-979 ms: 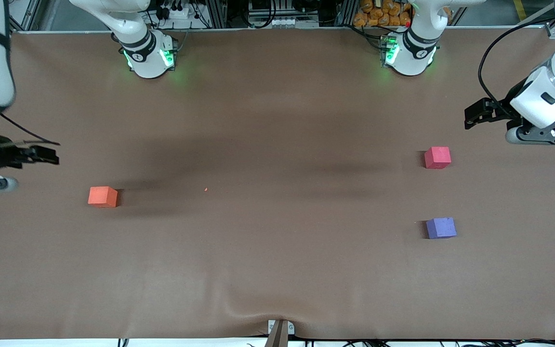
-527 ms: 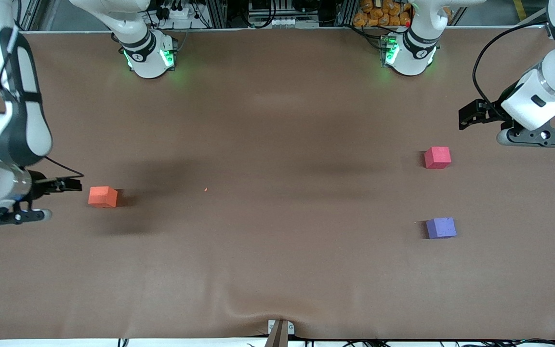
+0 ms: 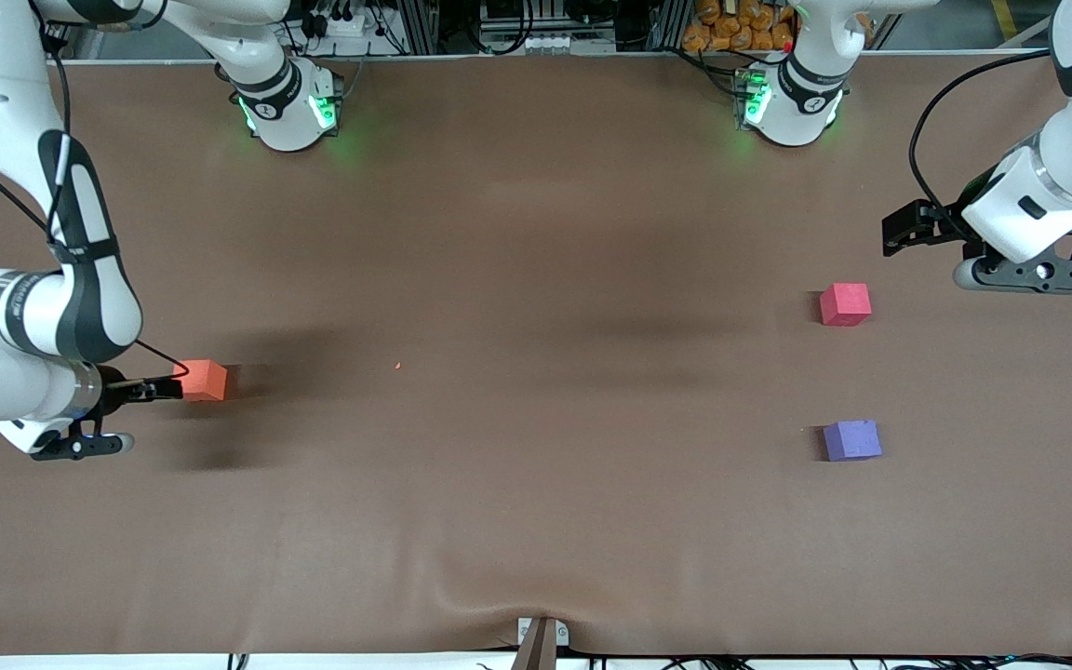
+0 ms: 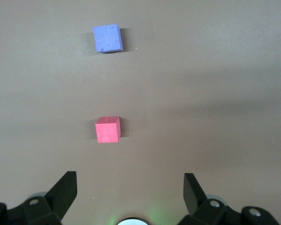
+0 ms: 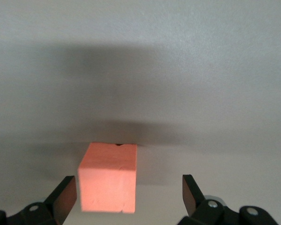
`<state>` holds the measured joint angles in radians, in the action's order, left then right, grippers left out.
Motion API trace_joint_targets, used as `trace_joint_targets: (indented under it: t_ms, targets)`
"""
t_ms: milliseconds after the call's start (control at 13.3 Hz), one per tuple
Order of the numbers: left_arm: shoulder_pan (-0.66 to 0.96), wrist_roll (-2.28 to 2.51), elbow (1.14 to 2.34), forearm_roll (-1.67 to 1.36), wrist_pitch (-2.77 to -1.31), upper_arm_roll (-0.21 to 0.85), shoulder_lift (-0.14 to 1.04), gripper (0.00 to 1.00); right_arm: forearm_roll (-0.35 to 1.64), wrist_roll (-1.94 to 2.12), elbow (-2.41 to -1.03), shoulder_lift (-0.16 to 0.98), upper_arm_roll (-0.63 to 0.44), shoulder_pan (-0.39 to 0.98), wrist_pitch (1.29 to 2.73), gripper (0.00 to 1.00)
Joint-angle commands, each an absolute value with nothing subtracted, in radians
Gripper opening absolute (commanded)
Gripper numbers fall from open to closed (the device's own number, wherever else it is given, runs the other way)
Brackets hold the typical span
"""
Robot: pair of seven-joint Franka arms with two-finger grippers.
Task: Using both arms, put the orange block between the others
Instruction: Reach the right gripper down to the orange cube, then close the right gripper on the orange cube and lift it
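Note:
My right gripper's fingertips stop at the near edge of the orange block, so it first moves farther toward the block, and only then closes on it.
The orange block rests on the brown table toward the right arm's end. My right gripper is low beside it, open. In the right wrist view the orange block reaches partly in between the spread fingertips of the right gripper, close to one finger, with a gap to the second. Toward the left arm's end lie the red-pink cube and, nearer the front camera, the purple-blue cube. My left gripper hangs open above the table beside the red-pink cube; the purple-blue cube also shows.
The brown table cloth has a raised fold at its front edge. Both arm bases stand along the table's back edge, with racks and cables past it. A tiny orange speck lies mid-table.
My right arm has swung in and come down, bringing its open gripper up to the orange block. The left arm has drifted slightly toward the table's middle. No cube has moved.

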<state>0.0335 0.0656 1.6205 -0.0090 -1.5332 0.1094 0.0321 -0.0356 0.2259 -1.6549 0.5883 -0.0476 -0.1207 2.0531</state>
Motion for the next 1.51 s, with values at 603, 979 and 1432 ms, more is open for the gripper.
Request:
trace_joint_targets:
  t_ms: [603, 979, 1432]
  targets:
    - [0.023, 0.060, 1.597, -0.017, -1.529, 0.110, 0.058, 1.00, -0.018, 0.085, -1.695, 0.598, -0.021, -0.091, 2.075, 1.00]
    - [0.026, 0.060, 1.598, -0.014, -1.529, 0.110, 0.066, 1.00, -0.023, 0.094, -1.715, 0.621, -0.023, -0.100, 2.079, 1.00]
    - [0.034, 0.084, 1.598, -0.011, -1.529, 0.110, 0.069, 1.00, -0.031, 0.095, -1.720, 0.644, -0.023, -0.113, 2.088, 1.00]
